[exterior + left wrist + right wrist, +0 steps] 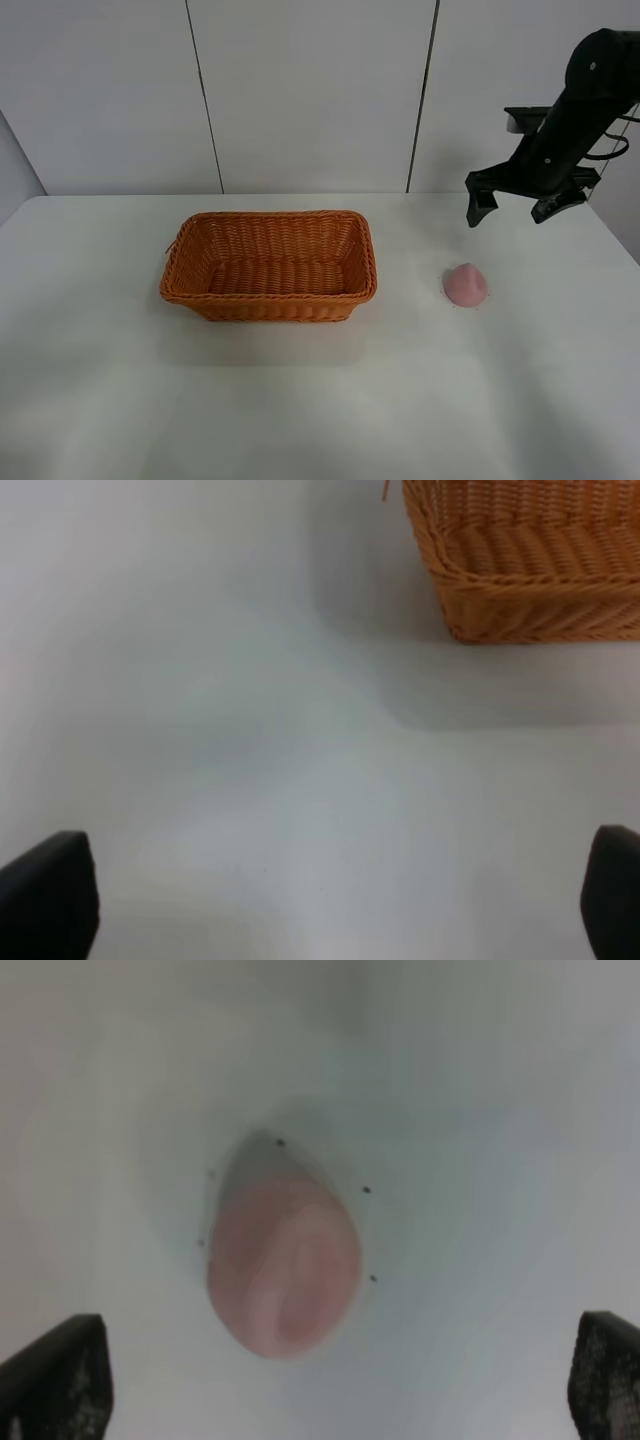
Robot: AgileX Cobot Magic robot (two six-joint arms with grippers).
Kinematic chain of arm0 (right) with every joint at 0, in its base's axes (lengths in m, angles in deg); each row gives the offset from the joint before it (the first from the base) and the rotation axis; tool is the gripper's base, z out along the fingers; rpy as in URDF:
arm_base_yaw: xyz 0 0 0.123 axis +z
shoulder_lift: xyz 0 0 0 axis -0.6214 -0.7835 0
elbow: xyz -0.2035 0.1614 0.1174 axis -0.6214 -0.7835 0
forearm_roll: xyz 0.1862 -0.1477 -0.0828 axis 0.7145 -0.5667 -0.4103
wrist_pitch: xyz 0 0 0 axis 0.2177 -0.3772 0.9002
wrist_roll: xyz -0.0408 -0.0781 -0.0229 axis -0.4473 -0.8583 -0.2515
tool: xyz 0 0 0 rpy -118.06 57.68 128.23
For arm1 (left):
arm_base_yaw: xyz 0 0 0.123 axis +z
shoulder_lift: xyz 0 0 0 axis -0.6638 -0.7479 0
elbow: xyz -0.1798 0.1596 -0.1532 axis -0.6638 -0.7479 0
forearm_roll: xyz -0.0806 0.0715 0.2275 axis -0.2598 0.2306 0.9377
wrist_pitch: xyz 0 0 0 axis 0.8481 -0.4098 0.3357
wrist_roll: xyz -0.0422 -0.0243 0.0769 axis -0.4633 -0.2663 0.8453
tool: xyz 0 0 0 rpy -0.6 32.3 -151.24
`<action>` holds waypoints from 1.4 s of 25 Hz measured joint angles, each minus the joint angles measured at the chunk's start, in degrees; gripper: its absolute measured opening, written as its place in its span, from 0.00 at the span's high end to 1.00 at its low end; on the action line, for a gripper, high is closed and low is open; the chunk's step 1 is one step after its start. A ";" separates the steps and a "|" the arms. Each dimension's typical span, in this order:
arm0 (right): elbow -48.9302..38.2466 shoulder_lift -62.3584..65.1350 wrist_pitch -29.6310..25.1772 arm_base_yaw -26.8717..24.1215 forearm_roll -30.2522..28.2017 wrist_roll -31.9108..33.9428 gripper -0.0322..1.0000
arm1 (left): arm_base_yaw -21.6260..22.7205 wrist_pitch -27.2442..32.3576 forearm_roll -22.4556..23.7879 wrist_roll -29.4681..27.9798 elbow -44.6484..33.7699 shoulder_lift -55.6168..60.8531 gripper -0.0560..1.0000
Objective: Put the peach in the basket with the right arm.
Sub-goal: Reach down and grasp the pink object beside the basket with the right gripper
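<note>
The robot's right gripper will next grab the peach by its tapered end [466, 270] and put it in the wicker basket [268, 299].
The pink peach [466, 285] lies on the white table to the right of the orange-brown wicker basket [268, 299], apart from it. My right gripper [513, 209] hangs open in the air above and behind the peach, on the black right arm [580, 105]. In the right wrist view the peach [284, 1264] lies on the table between and beyond the two spread fingertips [58, 1376], untouched. The left gripper [320, 900] is open over bare table, with a corner of the basket [525, 570] ahead of it. The left arm is out of the exterior view.
The white table [320, 400] runs up to a pale panelled wall [300, 90] at the back. The basket is empty inside.
</note>
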 joint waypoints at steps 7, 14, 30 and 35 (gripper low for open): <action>0.30 -2.35 -0.19 2.51 0.19 0.90 0.29 | 0.00 0.00 0.00 0.00 0.00 0.00 0.01; 0.41 -5.83 -0.09 2.14 -0.46 1.51 0.29 | 0.00 0.00 0.00 0.00 0.00 0.00 0.01; 0.41 -17.44 3.56 2.14 -0.66 2.57 0.29 | 0.00 0.00 0.00 0.00 0.00 0.00 0.01; 0.41 -17.61 4.48 2.14 -0.59 2.57 0.30 | 0.00 0.00 0.00 0.00 0.00 0.00 0.01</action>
